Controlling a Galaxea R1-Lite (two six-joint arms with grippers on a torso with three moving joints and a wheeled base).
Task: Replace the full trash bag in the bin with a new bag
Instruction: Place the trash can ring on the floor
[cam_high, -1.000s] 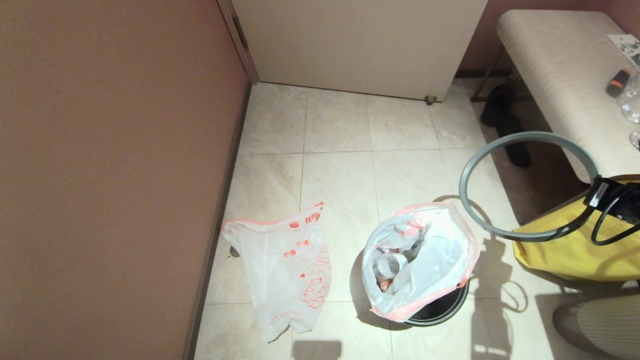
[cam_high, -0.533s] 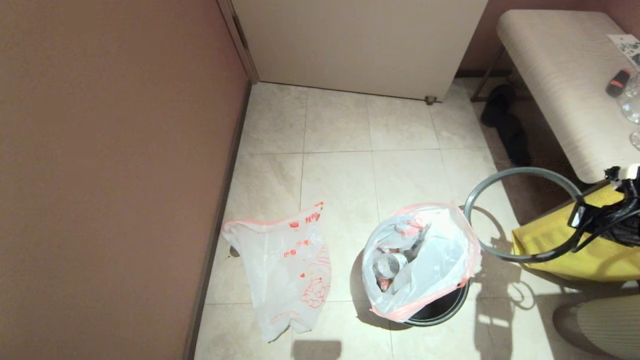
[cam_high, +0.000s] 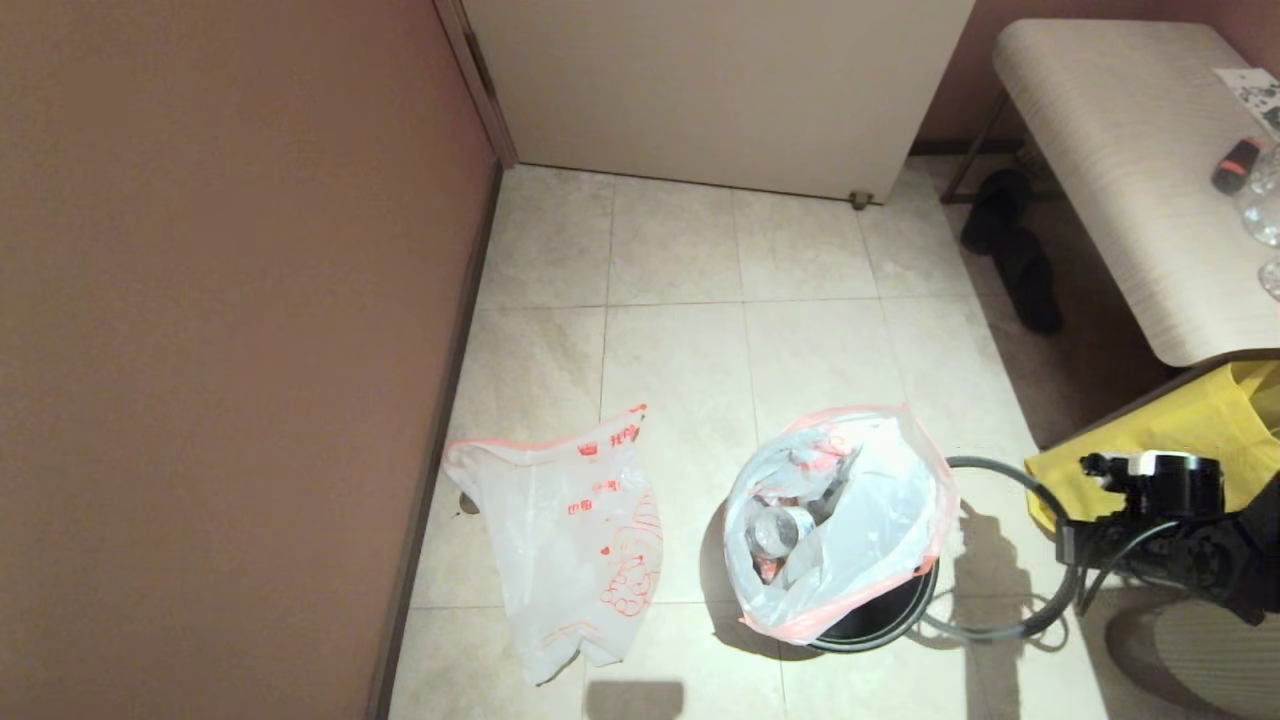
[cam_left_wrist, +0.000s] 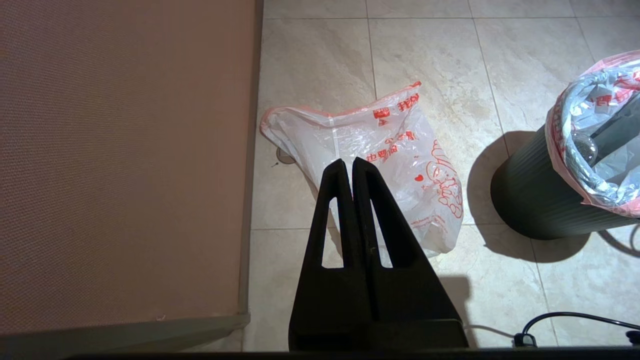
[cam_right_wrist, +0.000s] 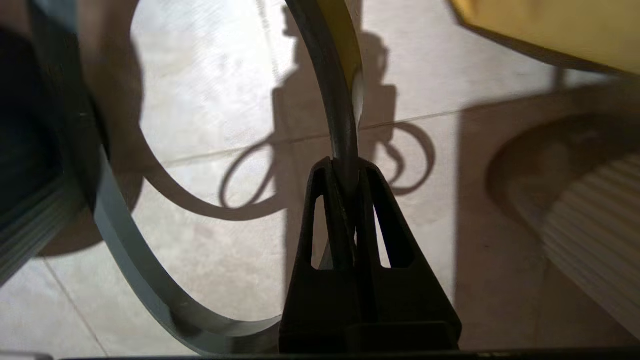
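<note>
My right gripper needs to lower the hoop (cam_right_wrist: 330, 75) before it lets go, because the grey hoop's lower edge (cam_right_wrist: 138, 270) is still apart from its shadow on the tiles.
The full trash bag (cam_high: 835, 520) sits in the black bin (cam_high: 885, 618), its pink-red edge folded over the mouth, with a bottle and rubbish showing through. The grey hoop rim (cam_high: 1030, 500) is off the bin and hangs low by the floor just right of it. My right gripper (cam_high: 1070, 548) is shut on the hoop (cam_right_wrist: 330, 75), the jaws pinching its right side (cam_right_wrist: 345, 167). The new bag (cam_high: 575, 535) with red characters lies flat on the tiles left of the bin. My left gripper (cam_left_wrist: 351, 162) hovers above the new bag (cam_left_wrist: 400, 160), shut and empty.
A brown wall (cam_high: 200, 350) runs along the left and a white door (cam_high: 720, 90) stands at the back. To the right are a striped bench (cam_high: 1130, 180), black slippers (cam_high: 1010, 240), a yellow bag (cam_high: 1210, 420) and a ribbed stool (cam_high: 1200, 640).
My right gripper has carried the hoop down and towards me, from high beside the bench to just above the floor beside the bin. Both bags and the bin stayed still.
</note>
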